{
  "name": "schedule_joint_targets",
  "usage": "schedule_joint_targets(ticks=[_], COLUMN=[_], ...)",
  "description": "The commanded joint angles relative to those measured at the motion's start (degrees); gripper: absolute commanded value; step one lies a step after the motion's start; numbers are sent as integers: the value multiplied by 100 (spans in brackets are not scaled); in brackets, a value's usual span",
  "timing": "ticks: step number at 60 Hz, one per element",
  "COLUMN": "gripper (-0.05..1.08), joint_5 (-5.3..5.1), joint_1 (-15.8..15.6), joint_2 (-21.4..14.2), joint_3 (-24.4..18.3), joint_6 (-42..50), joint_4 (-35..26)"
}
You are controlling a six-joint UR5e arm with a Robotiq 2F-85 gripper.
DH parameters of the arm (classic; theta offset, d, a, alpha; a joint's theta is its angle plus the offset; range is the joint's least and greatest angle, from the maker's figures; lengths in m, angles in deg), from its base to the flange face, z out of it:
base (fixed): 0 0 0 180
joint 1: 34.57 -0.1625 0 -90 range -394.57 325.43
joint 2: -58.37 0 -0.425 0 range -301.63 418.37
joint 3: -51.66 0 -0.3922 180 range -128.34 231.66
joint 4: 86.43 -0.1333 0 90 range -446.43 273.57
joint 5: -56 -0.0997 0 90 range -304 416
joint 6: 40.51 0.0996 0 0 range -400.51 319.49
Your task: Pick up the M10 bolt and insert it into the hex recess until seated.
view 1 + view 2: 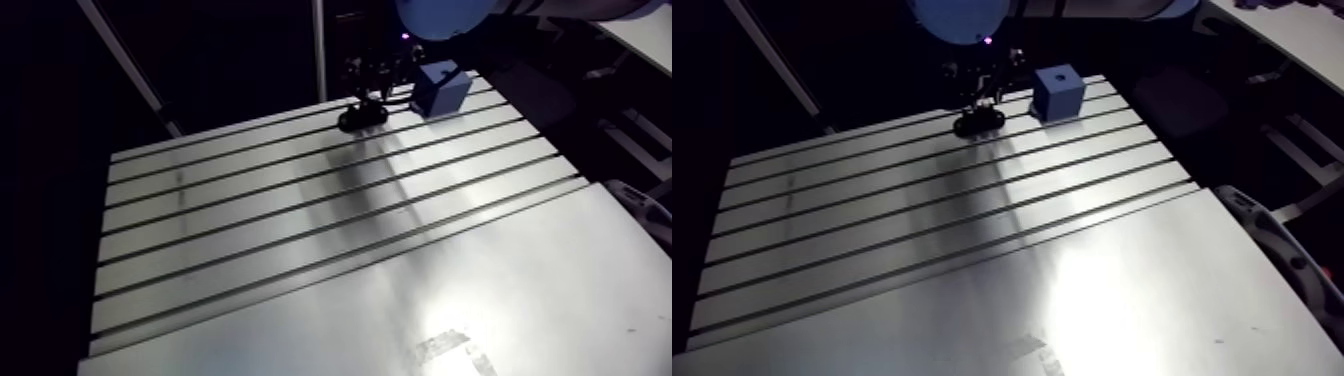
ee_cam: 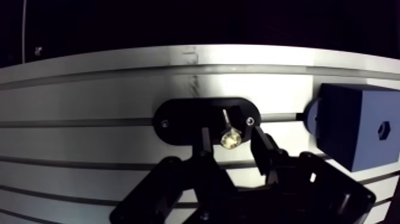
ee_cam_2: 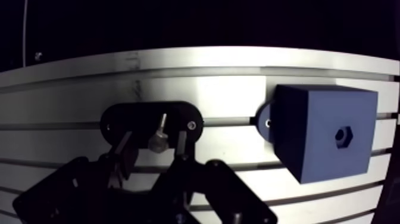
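The gripper should next take the small silver bolt by its head (image 2: 231, 139), so that it can seat the bolt in the hex hole (image 2: 384, 130).
In the wrist view a small silver bolt (image 2: 230, 138) stands head-up in a black oval holder (image 2: 178, 119) on the slotted table (image 2: 89, 101). My gripper (image 2: 232, 146) is low over the holder, open. One finger stands on each side of the bolt head, with a small gap on each side. Beside the holder sits a blue block (image 3: 324, 134) with a dark hex recess (image 3: 343, 135) in the face turned toward the camera. In the arm view the gripper (image 1: 978, 105) hangs over the holder (image 1: 979, 124) near the table's far edge, and the blue block (image 1: 1058, 92) is just to its right.
The table's far edge (image 2: 196, 53) runs close behind the holder, with darkness beyond. A smooth metal plate (image 1: 500, 290) covers the near right part of the table and carries a patch of tape (image 1: 455, 350). The slotted surface (image 1: 250, 220) stretches left and forward.
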Motion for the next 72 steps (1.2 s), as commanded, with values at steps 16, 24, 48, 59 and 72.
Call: schedule_joint_targets(ticks=[16, 24, 48, 59, 72], gripper=[58, 59, 62, 63, 65], joint_5=[-5, 11, 13, 13, 13], joint_1=[0, 0, 0, 0, 0], joint_2=[-7, 2, 2, 2, 18], joint_3=[0, 0, -7, 0, 0], joint_6=[-2, -2, -11, -11, -11], joint_4=[0, 0, -9, -9, -16])
